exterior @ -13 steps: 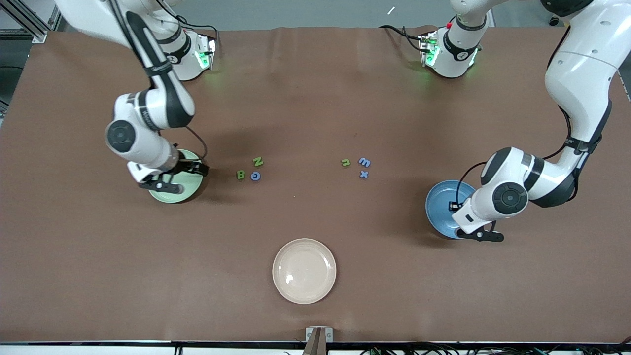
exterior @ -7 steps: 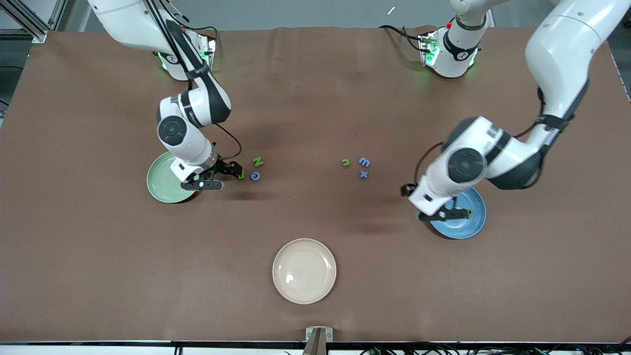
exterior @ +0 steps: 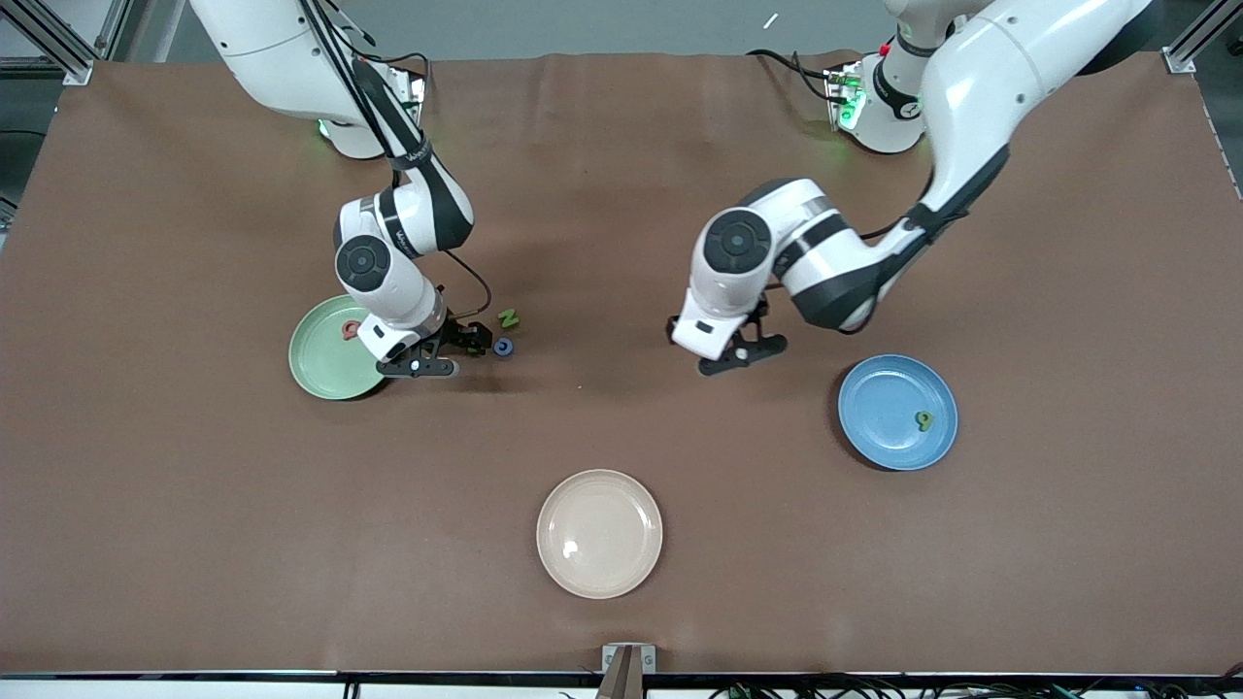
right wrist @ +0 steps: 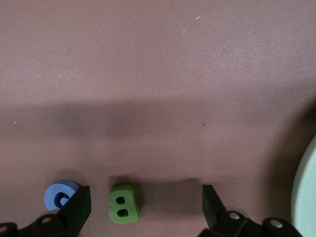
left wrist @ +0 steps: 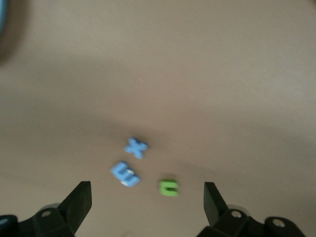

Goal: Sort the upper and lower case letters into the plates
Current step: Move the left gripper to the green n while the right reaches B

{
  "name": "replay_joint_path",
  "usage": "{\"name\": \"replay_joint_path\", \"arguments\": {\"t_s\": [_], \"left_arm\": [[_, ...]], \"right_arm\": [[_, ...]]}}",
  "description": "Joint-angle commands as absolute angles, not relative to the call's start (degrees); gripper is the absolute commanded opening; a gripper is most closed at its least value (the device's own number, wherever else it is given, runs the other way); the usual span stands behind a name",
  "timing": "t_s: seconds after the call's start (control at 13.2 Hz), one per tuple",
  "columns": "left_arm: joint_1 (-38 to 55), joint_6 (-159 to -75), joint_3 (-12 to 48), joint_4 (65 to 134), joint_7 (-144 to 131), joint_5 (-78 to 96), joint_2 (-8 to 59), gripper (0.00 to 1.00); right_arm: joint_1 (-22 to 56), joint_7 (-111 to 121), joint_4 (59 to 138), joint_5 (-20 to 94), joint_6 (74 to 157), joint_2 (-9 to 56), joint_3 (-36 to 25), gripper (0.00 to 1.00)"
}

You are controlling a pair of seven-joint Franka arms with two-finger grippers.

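Note:
The lower case green n needs to be sorted into the blue plate [exterior: 884, 427]. My left gripper needs to grab it by one of its legs next.
The pale mint green plate [exterior: 320, 374] holds a reddish letter [exterior: 350, 330]. The blue plate [exterior: 884, 427] holds a green letter [exterior: 923, 419]. My right gripper [exterior: 447, 351] is open and low beside the green plate. The green B [right wrist: 123, 207] lies between its fingers [right wrist: 145, 205], and a blue O [right wrist: 61, 195] lies just outside one finger. A green N [exterior: 508, 317] lies close by. My left gripper [exterior: 735, 357] is open over the blue x [left wrist: 136, 147], blue m [left wrist: 125, 174] and green n [left wrist: 169, 187]. The m and n lie near its open fingers [left wrist: 147, 200].
A cream-beige plate [exterior: 599, 573] stands empty near the table's front edge. The green plate's rim [right wrist: 308, 192] shows beside my right gripper. Brown cloth covers the whole table.
Both arms left their plates and swung toward the table's middle. The right gripper came down at the B and the left one over the x, m and n. A letter now shows in each of the green and blue plates.

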State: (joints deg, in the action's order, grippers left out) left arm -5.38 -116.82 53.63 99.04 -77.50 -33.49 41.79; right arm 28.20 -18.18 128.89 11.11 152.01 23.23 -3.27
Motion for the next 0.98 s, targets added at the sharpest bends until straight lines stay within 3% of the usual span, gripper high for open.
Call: {"name": "replay_joint_path", "arguments": {"t_s": [0.0, 0.15, 0.53, 0.91], "left_arm": [[1.5, -120.8, 47.5, 99.6, -82.2, -33.8, 42.2, 1.0], [5.8, -124.3, 44.0, 99.8, -83.3, -33.8, 42.4, 1.0], [6.9, -129.8, 43.3, 105.1, -83.1, -33.9, 42.8, 0.98], [6.8, -132.5, 41.9, 108.8, -83.2, -36.7, 42.9, 0.88]], "right_arm": [[30.1, -20.0, 128.9, 12.0, 152.7, 24.0, -3.8, 0.98], [30.2, -20.0, 129.1, 12.0, 152.4, 24.0, -3.8, 0.98], [30.1, -20.0, 130.1, 12.0, 152.2, 24.0, -3.9, 0.98], [30.2, -20.0, 130.3, 12.0, 152.4, 24.5, -3.9, 0.95]]}}
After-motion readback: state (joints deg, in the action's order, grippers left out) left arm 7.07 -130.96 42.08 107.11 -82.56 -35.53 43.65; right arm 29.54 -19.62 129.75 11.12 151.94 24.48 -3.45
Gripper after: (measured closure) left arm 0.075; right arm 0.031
